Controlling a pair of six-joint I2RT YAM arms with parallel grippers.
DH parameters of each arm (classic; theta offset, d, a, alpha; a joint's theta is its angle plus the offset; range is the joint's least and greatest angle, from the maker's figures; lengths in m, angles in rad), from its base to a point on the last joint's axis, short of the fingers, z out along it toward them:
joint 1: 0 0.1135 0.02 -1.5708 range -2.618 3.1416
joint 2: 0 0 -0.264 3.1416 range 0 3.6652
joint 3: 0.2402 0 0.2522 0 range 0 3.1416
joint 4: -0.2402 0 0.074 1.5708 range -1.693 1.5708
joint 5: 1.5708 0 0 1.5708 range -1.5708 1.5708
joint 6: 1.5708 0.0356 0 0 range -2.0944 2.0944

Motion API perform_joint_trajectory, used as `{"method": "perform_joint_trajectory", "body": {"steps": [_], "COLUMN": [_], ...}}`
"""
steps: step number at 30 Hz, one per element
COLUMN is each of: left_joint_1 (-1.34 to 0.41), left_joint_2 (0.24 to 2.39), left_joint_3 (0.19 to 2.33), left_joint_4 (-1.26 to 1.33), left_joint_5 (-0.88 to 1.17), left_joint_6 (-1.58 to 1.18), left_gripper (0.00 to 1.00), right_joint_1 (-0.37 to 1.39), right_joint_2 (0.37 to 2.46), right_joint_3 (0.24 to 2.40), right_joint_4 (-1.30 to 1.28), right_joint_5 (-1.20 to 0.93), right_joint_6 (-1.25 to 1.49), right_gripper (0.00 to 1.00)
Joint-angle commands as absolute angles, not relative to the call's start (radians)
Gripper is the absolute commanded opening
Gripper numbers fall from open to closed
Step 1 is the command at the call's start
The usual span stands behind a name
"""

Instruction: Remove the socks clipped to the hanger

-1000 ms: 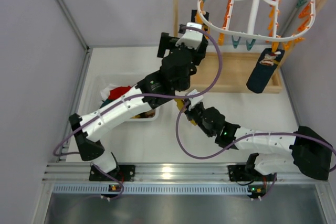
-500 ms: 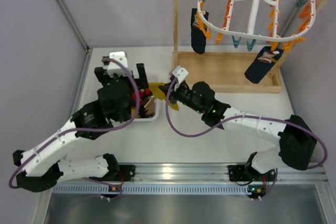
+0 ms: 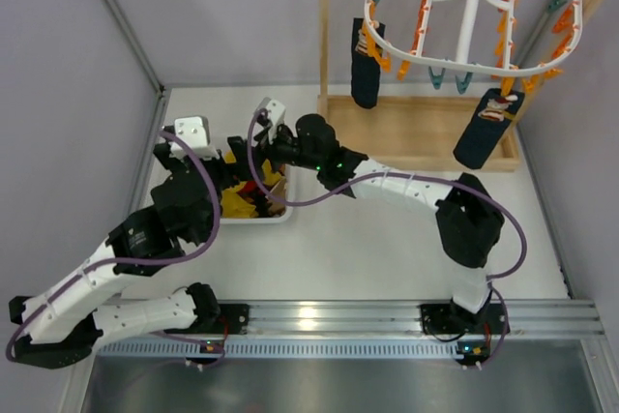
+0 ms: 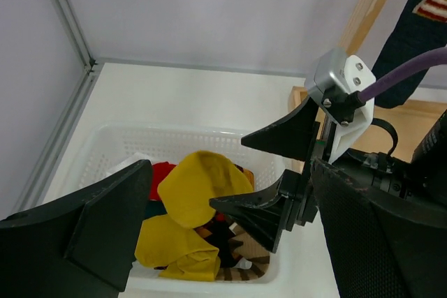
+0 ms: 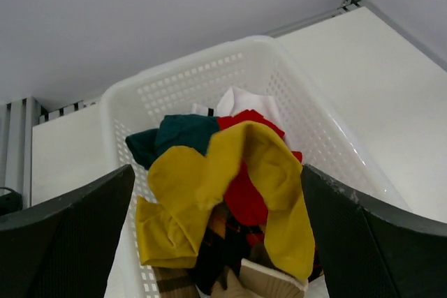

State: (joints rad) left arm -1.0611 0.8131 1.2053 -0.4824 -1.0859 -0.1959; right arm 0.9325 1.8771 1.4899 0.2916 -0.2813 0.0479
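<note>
The red-white patterned navy sock needs to come off, so my right gripper will next grab its plain free-hanging end (image 3: 474, 150). The sock's clipped end then stays free for unclipping.
The white oval hanger (image 3: 474, 16) hangs from the wooden rack at the back right. A patterned navy sock (image 3: 366, 74) is clipped at its left end. A navy sock with a red-white pattern (image 3: 486, 128) is clipped at its right end. The mustard yellow sock (image 5: 272, 172) lies draped over the pile in the white basket (image 5: 188, 61). It also shows in the left wrist view, yellow sock (image 4: 199, 186). My right gripper (image 3: 253, 157) hovers open just above it, holding nothing. Beside the basket's left half, my left gripper (image 3: 211, 163) is open and empty.
The basket (image 3: 280, 215) holds mixed red, teal, brown and yellow clothes. The wooden rack's post (image 3: 323, 36) and base tray (image 3: 426, 137) stand at the back right. Grey walls close in the left and the far side.
My right gripper carried the yellow sock left to the basket, opened, and the sock now lies on the pile. My left arm drew back from the hanger to the basket's left.
</note>
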Motion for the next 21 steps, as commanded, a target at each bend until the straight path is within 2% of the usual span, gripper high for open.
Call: {"method": "perform_joint_trajectory", "body": {"steps": [1,6,9,12,13,16,21], "left_joint_1": [-1.062,-1.062,-1.062,-1.060,-1.060,-1.061,-1.061], "left_joint_2": [0.842,0.865,0.882,0.920,0.929,0.962,0.963], "left_joint_3": [1.196,1.209,1.210,1.215,1.215,1.203,1.158], "left_joint_4": [-0.485,-0.485,-0.485,-0.483,-0.483,-0.482,-0.483], "left_joint_5": [-1.055,-0.994,-0.918,-0.819,-0.790,-0.675,-0.569], "left_joint_6": [-0.198,-0.215,-0.238,-0.258,-0.262,-0.287,-0.310], "left_gripper": [0.98,0.98,0.98,0.98,0.98,0.98,0.98], "right_joint_1": [0.904,0.752,0.664,0.612,0.606,0.581,0.413], "right_joint_2": [1.778,1.501,1.322,1.168,1.132,0.993,0.844], "right_joint_3": [1.441,1.241,1.103,1.020,0.988,0.878,0.806], "right_joint_4": [0.293,0.252,0.131,-0.062,-0.113,-0.186,-0.270], "right_joint_5": [-0.279,-0.230,-0.186,-0.071,0.054,0.236,0.311], "right_joint_6": [0.067,0.153,0.147,0.109,0.115,0.092,0.219], "right_gripper": [0.99,0.99,0.99,0.99,0.99,0.99,0.99]}}
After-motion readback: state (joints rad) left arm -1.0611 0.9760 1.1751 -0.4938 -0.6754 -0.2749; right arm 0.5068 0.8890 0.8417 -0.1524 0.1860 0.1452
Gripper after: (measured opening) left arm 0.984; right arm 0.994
